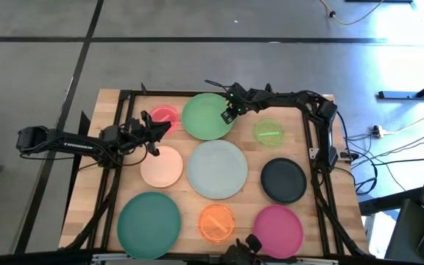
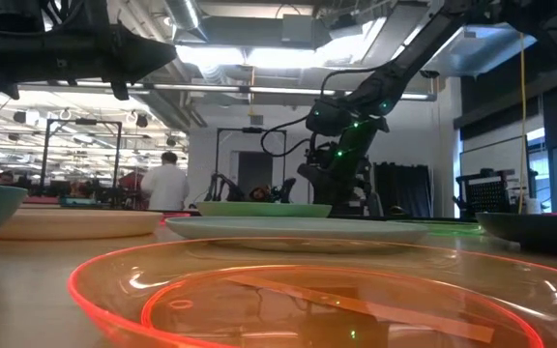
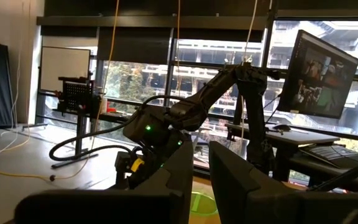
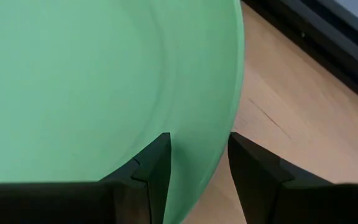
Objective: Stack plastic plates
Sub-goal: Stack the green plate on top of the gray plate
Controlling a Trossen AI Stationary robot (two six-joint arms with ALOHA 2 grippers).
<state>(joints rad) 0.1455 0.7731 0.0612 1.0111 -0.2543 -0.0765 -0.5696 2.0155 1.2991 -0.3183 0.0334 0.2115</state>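
My right gripper should close on the green plate now, because its rim [image 4: 214, 163] runs between the lowered fingers.
Several plastic plates lie flat on the wooden table. The large green plate [image 1: 207, 115] is at the far middle, with a small pink plate [image 1: 164, 115] to its left and a small lime one [image 1: 269, 131] to its right. My right gripper [image 1: 227, 114] points steeply down, open, at the green plate's right rim [image 4: 229, 93]. One finger [image 4: 157, 162] is over the plate's inside, the other [image 4: 247, 158] over the bare wood outside it. My left gripper [image 1: 166, 126] hangs raised near the pink plate, its fingers [image 3: 185, 180] a narrow gap apart with nothing between them. My right gripper straddles the green plate's right rim [image 4: 219, 143] from above, slanting down. I cannot tell whether either fingertip touches the plate. The plate lies flat on the table.
Nearer lie the peach [image 1: 161, 165], pale mint [image 1: 216, 168] and blackish-green [image 1: 283, 180] plates. Along the near edge are the teal [image 1: 149, 224], orange [image 1: 216, 222] and magenta [image 1: 277, 230] plates. A black frame [image 1: 315, 147] borders the table, and a person stands in the room behind.
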